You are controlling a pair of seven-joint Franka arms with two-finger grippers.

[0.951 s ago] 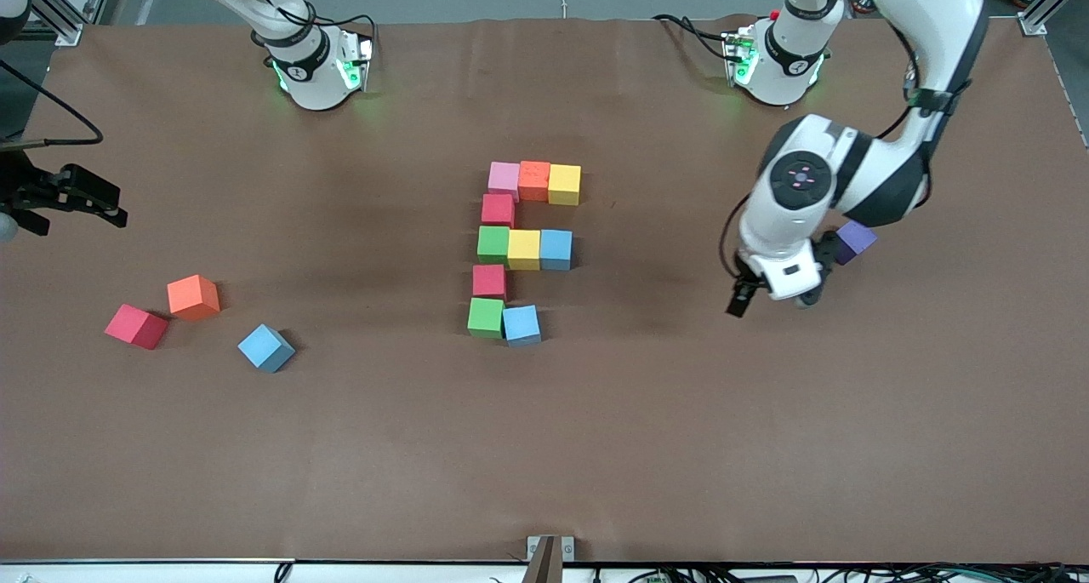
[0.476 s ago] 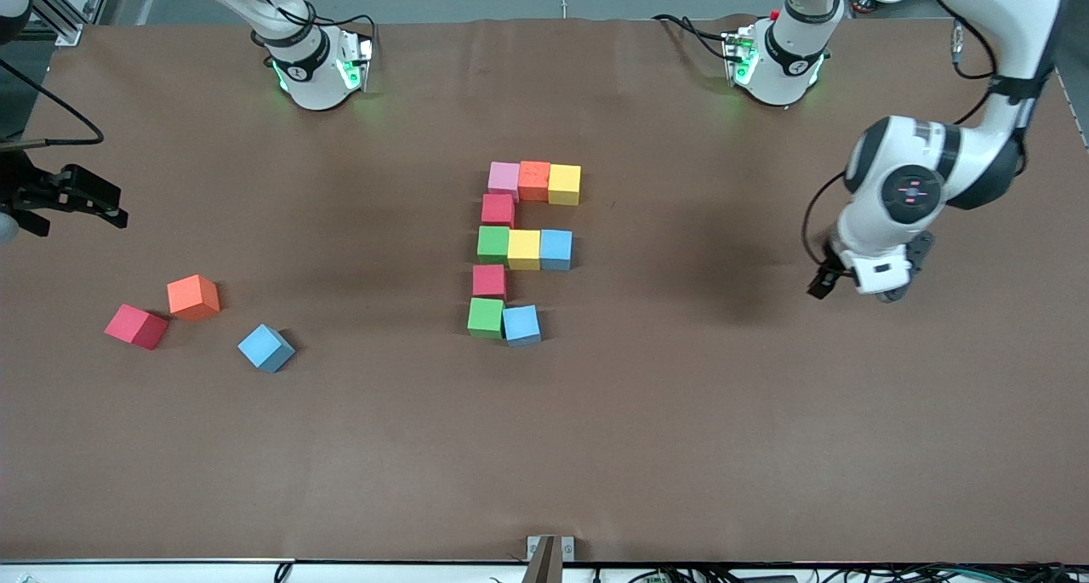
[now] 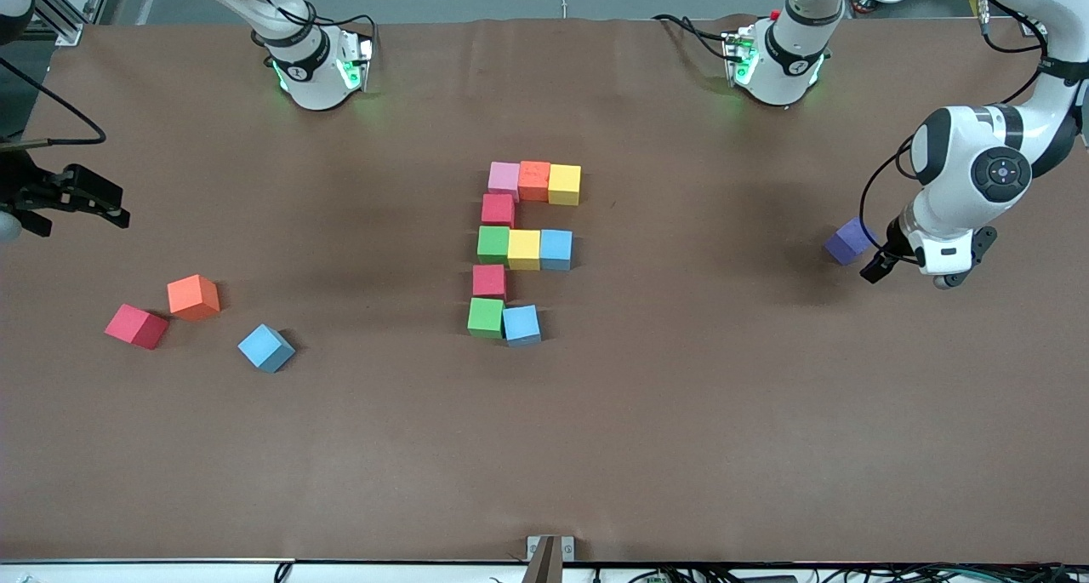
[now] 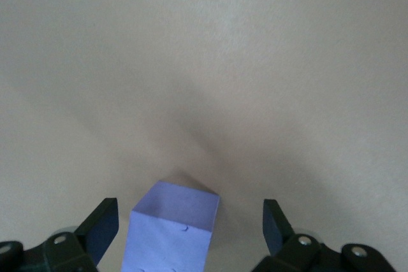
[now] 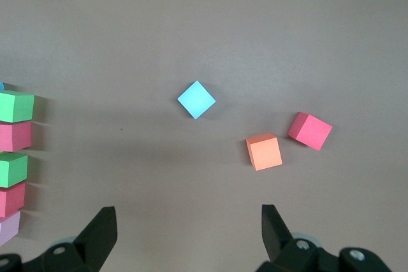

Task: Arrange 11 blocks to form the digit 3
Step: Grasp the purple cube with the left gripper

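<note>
My left fingers are still above the purple block in the left wrist view, so they should lower before closing.
Ten blocks form an E-like figure at mid-table: pink [image 3: 504, 177], orange [image 3: 534, 180] and yellow [image 3: 564, 184] in one row, a red [image 3: 498, 209] link, then green [image 3: 493, 244], yellow [image 3: 524, 248], blue [image 3: 556, 248], a second red [image 3: 489, 281], then green [image 3: 486, 317] and blue [image 3: 521, 324]. A purple block [image 3: 848, 241] lies alone toward the left arm's end. My left gripper [image 3: 889, 255] hovers right beside it, open. In the left wrist view the purple block [image 4: 172, 227] sits between the spread fingers, closer to one. My right gripper [image 3: 111, 208] waits open, high over its end.
Three loose cubes lie toward the right arm's end: red [image 3: 136, 326], orange [image 3: 193, 297] and blue [image 3: 266, 347], also seen from the right wrist as red [image 5: 310, 130], orange [image 5: 264, 151] and blue [image 5: 196, 99]. Brown mat [image 3: 681, 413] covers the table.
The left arm has swung toward its own end of the table, passing over the purple block, which now shows in full beside the gripper. The right arm has not moved.
</note>
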